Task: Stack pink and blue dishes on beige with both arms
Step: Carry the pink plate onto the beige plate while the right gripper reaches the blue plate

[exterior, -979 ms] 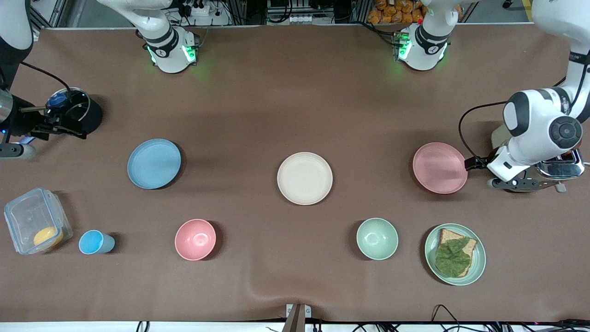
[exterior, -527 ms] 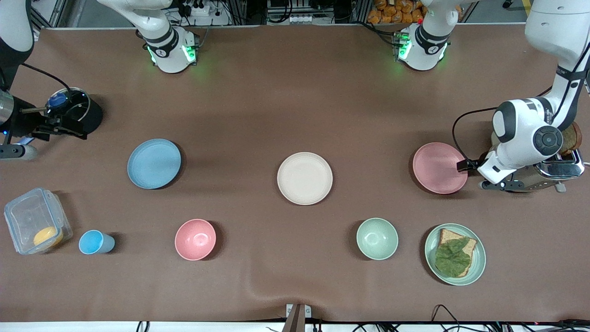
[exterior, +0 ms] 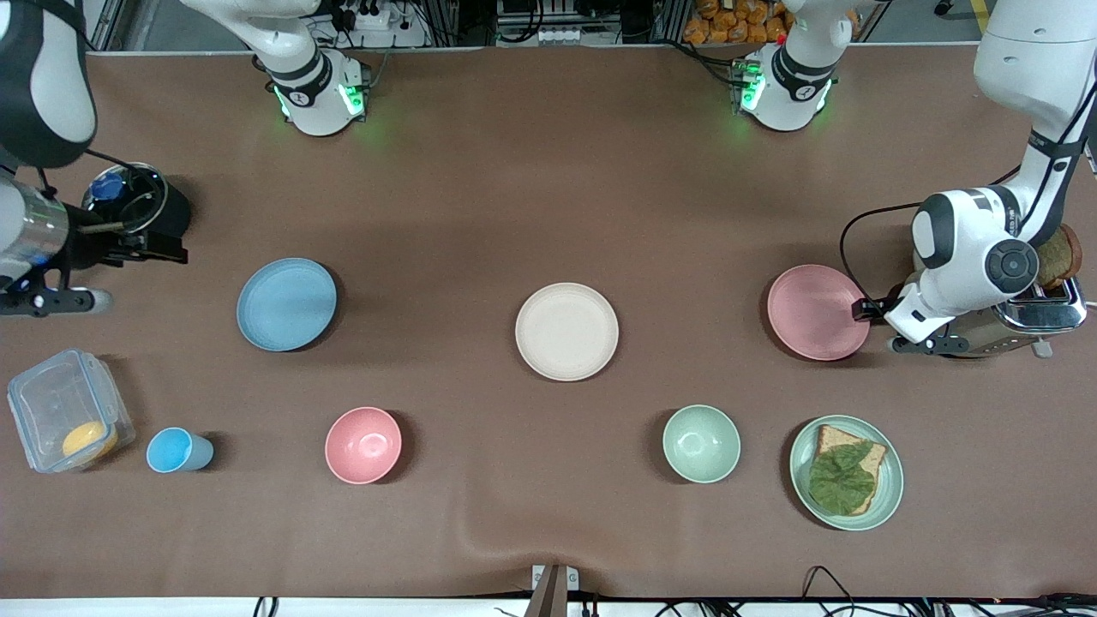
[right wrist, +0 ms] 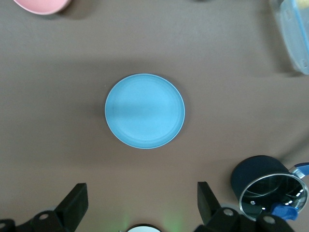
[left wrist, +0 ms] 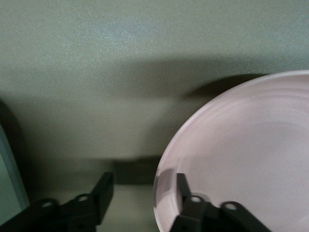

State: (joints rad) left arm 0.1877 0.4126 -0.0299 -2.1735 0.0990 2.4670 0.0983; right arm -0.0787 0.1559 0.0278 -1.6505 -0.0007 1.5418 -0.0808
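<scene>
My right gripper picks up the light blue plate by its rim [exterior: 254, 329] next, to stack the light blue plate on the beige plate [exterior: 566, 331].
The beige plate [exterior: 566, 331] lies mid-table. At the left arm's end lies the pale pink plate [exterior: 818, 311], which fills much of the left wrist view [left wrist: 241, 159]. My left gripper [exterior: 861, 310] [left wrist: 143, 189] is open and low at that plate's rim. One finger is over the plate's inside and the other is outside it, above the table. The light blue plate [exterior: 286, 304] [right wrist: 145, 110] lies toward the right arm's end. My right gripper [exterior: 163, 251] [right wrist: 142, 200] is open wide and empty, up in the air beside the black pot, short of the blue plate.
A black pot with a glass lid [exterior: 128, 201] [right wrist: 268, 188] stands by the right gripper. A toaster [exterior: 1033, 315] sits under the left arm. Nearer the camera stand a clear container [exterior: 64, 420], blue cup [exterior: 176, 450], pink bowl [exterior: 363, 445], green bowl [exterior: 701, 443] and green sandwich plate [exterior: 896, 480].
The left gripper has come down at the pink plate until its fingers straddle the rim. The right arm has shifted a little toward the blue plate. No plate has moved.
</scene>
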